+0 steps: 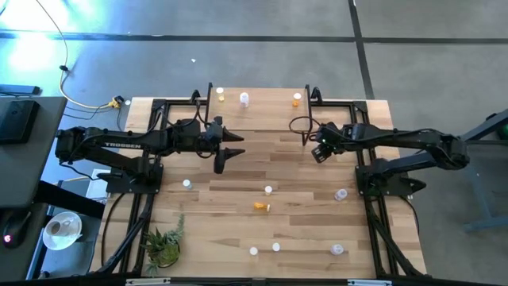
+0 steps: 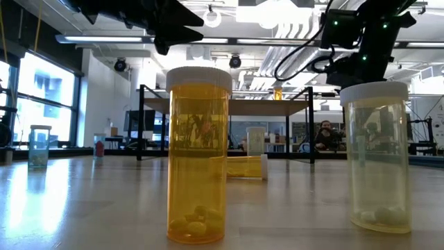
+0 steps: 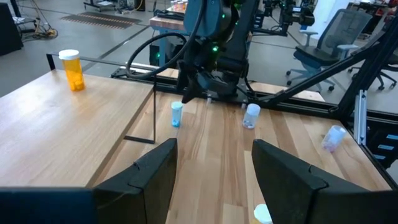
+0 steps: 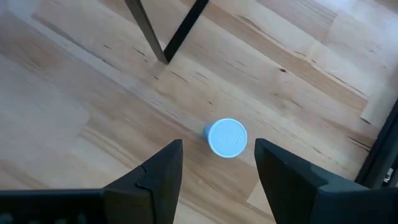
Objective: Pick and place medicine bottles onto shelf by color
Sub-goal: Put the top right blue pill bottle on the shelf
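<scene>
In the right wrist view my fingers are still above the blue cap (image 4: 227,137), so it is too early to close. My right gripper lowers, then closes on the cap.
A small bluish bottle with a blue cap (image 4: 227,137) stands upright on the wooden table near the shelf's black leg (image 4: 163,37). My right gripper (image 4: 217,144) hangs open above it, pointing steeply down, its fingers apart on either side of the cap and clear of it; the left wrist view shows the same bottle (image 3: 176,114) under my right gripper (image 3: 188,93). The shelf (image 1: 262,111) at the far middle carries a yellow bottle (image 1: 220,97), a white one (image 1: 244,99) and an orange one (image 1: 296,100). My left gripper (image 1: 236,153) waits open at the shelf's near left.
Loose bottles stand on the table: (image 1: 186,183), (image 1: 268,190), (image 1: 341,193), and a few near the front edge (image 1: 276,247). An orange bottle (image 1: 262,206) lies on its side. A potted plant (image 1: 163,246) sits at the near left corner.
</scene>
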Tool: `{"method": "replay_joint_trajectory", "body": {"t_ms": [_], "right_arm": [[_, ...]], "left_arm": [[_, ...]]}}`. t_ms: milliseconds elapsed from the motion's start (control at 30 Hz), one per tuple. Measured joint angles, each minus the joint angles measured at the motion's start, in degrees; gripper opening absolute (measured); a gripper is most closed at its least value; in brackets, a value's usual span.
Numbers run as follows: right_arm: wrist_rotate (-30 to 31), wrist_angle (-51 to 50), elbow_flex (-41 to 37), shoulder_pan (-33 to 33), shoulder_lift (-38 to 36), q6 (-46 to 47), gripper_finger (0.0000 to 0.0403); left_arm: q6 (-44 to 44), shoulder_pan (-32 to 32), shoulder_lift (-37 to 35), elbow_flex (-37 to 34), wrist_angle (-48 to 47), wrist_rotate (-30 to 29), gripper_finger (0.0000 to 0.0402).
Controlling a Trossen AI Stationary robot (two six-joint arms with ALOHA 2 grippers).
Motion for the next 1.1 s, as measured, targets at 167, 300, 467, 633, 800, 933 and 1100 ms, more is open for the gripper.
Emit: {"method": "replay_joint_trajectory", "body": {"t_ms": [167,300,467,633,800,933,1100], "right_arm": [[0.7,0.0,0.0,0.0,1.8,-0.1,0.0191],[1.5,0.2,0.0,0.0,4.0,-0.1,0.0191],[2.9,0.4,0.0,0.0,6.7,0.3,0.0191],[3.3,1.8,0.0,0.0,9.2,0.4,0.0191],[4.3,1.8,0.0,0.0,11.1,0.4,0.0191],[4.0,1.9,0.0,0.0,11.7,0.4,0.0189],[4.0,2.0,0.0,0.0,11.7,0.4,0.0169]], "left_arm": [[0.0,0.0,0.0,0.0,0.0,0.0,0.0197],[0.0,0.0,0.0,0.0,0.0,0.0,0.0197],[0.0,0.0,0.0,0.0,0.0,0.0,0.0197],[0.0,0.0,0.0,0.0,0.0,0.0,0.0197],[0.0,0.0,0.0,0.0,0.0,0.0,0.0197],[0.0,0.0,0.0,0.0,0.0,0.0,0.0197],[0.0,0.0,0.0,0.0,0.0,0.0,0.0197]]}}
